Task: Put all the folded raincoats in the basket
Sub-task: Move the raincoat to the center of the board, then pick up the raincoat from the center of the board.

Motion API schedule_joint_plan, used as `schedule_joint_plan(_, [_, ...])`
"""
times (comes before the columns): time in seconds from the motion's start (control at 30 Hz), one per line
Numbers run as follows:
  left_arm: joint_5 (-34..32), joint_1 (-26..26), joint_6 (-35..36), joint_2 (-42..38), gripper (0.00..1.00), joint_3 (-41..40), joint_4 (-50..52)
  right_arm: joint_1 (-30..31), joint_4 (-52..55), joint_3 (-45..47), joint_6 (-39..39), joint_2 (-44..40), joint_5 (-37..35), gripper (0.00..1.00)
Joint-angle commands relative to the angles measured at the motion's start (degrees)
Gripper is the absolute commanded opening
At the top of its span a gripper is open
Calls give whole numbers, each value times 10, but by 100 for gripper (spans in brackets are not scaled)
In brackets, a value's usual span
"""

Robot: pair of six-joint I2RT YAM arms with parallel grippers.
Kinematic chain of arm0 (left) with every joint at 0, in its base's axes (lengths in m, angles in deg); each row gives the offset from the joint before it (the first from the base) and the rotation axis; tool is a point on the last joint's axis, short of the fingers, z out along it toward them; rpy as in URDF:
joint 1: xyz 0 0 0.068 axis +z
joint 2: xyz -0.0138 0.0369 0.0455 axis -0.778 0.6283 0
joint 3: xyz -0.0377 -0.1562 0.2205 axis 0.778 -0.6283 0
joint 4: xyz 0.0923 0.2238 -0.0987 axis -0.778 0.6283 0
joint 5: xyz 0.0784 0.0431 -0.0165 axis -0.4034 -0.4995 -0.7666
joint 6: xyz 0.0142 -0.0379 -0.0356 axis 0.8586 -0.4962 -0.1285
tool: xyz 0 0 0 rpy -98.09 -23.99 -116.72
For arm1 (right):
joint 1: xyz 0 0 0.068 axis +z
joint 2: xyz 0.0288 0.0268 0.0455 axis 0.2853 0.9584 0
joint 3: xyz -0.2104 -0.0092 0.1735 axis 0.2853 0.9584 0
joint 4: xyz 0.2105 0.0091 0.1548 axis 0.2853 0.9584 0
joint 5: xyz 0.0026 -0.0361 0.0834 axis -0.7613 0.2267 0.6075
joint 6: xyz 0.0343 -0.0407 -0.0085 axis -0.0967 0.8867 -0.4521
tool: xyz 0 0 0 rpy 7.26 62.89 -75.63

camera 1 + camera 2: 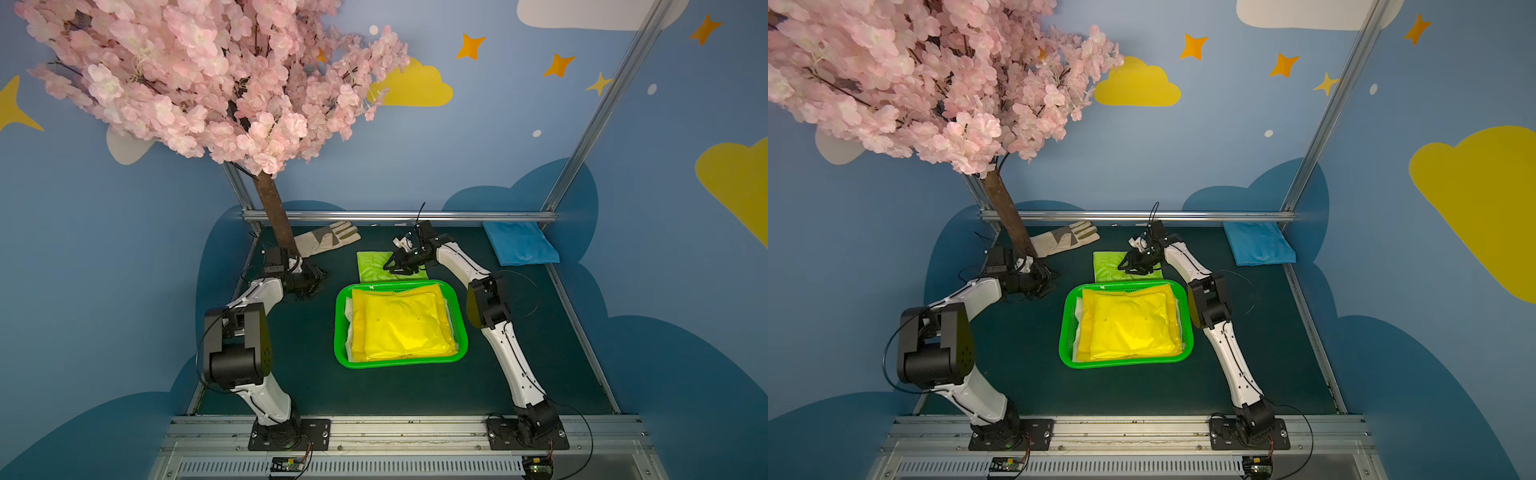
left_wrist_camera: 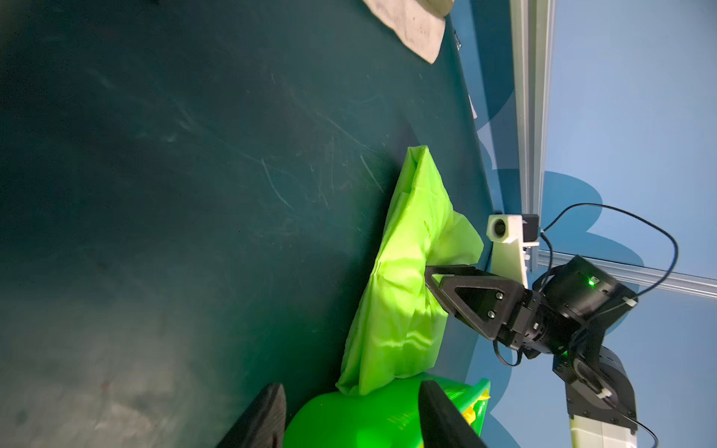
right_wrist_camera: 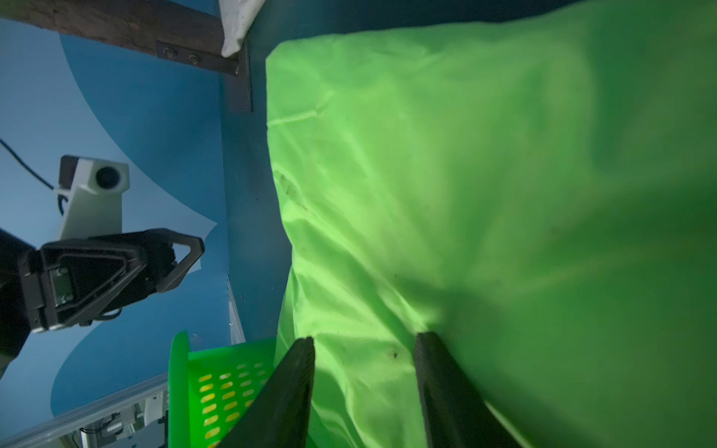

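Note:
The left gripper grabs the lime-green folded raincoat (image 1: 371, 266) by the side edge opposite my right gripper next, to lay it folded in the basket.
A lime-green folded raincoat (image 1: 371, 266) (image 1: 1105, 266) lies on the dark table just behind the bright green mesh basket (image 1: 340, 328) (image 1: 1064, 328). Folded yellow raincoats (image 1: 401, 324) fill the basket. My right gripper (image 1: 390, 264) (image 1: 1124, 264) sits on the lime raincoat's right part. In the right wrist view its jaws (image 3: 364, 341) stand apart with lime fabric (image 3: 465, 174) between and under them. My left gripper (image 1: 313, 286) (image 2: 349, 419) hovers open and empty left of the basket, facing the basket's corner (image 2: 372, 411) and the lime raincoat (image 2: 403, 271).
A pale work glove (image 1: 328, 241) lies at the back left beside the tree trunk (image 1: 274, 220), close to my left wrist. A blue cloth (image 1: 519, 243) lies in the back right corner. A metal rail (image 1: 399, 216) bounds the table's far edge.

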Motion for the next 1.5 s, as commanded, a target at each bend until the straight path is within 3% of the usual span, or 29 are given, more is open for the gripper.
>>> schedule_joint_plan(0.0, [49,-16,3,54,58,3,-83,-17,21,9,-3,-43,19,52])
schedule_joint_plan(0.3, [88,-72,30,182,59,97,-106,-94,-33,198,-10,-203,-29,65])
schedule_joint_plan(0.4, [95,-76,27,218,59,112,-113,-137,-47,280,-14,-232,-56,72])
schedule_joint_plan(0.53, [110,-89,19,248,59,120,-142,-166,-64,362,-4,-242,-76,72])
schedule_joint_plan(0.77, [113,-111,20,287,54,149,-135,-137,-83,379,-14,-191,-38,58])
schedule_joint_plan(0.93, [118,-114,18,295,45,160,-131,-96,-89,320,-42,-143,-6,56])
schedule_joint_plan(1.07, [112,-113,27,289,35,175,-109,-80,-97,273,-66,-115,8,50])
schedule_joint_plan(1.17, [103,-113,32,277,25,183,-89,-76,-111,253,-81,-111,19,37])
schedule_joint_plan(1.27, [94,-113,37,253,9,181,-78,-75,-131,251,-93,-127,28,14])
schedule_joint_plan(1.33, [88,-112,40,237,3,185,-65,-76,-131,250,-92,-141,22,8])
schedule_joint_plan(1.47, [81,-112,44,210,2,204,-39,-81,-129,242,-95,-167,24,5])
